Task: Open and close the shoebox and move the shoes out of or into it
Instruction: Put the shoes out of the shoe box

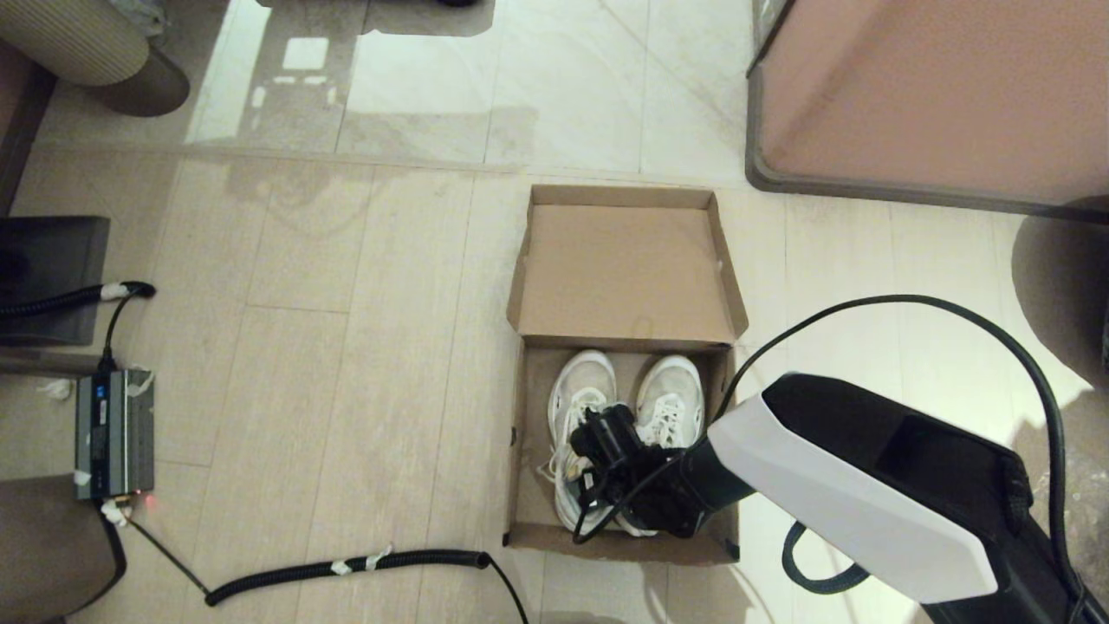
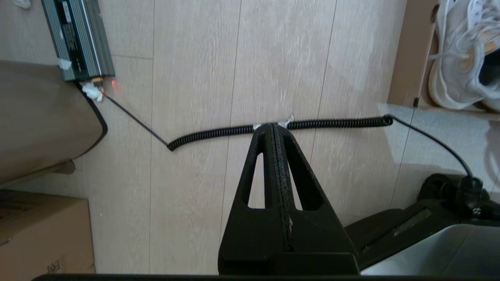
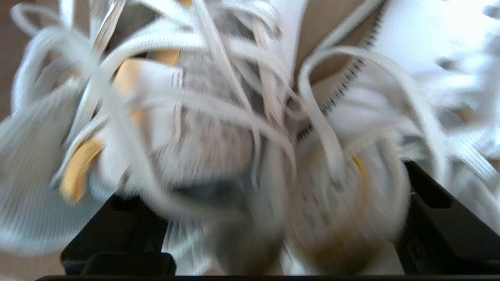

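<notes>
My right gripper grabs the pair of white sneakers by their adjoining heel collars next, to move them out of the shoebox (image 1: 518, 451).
The brown shoebox (image 1: 518, 451) lies on the floor with its flap lid (image 1: 624, 269) folded back flat, away from me. Both white sneakers (image 1: 586, 386) stand side by side inside it, toes toward the lid. My right gripper (image 1: 612, 438) is down in the box over their heel ends. In the right wrist view its black fingers (image 3: 117, 230) stand wide apart, with the laces and tongues of both shoes (image 3: 218, 148) filling the gap, so it is open. My left gripper (image 2: 273, 125) hangs shut and empty over bare floor left of the box (image 2: 406, 58).
A large pinkish-brown cabinet (image 1: 936, 95) stands beyond the box at the right. A coiled black cable (image 1: 346, 565) crosses the floor in front of the box. A grey power unit (image 1: 114, 433) sits at the left, with a cardboard carton (image 2: 39, 234) near it.
</notes>
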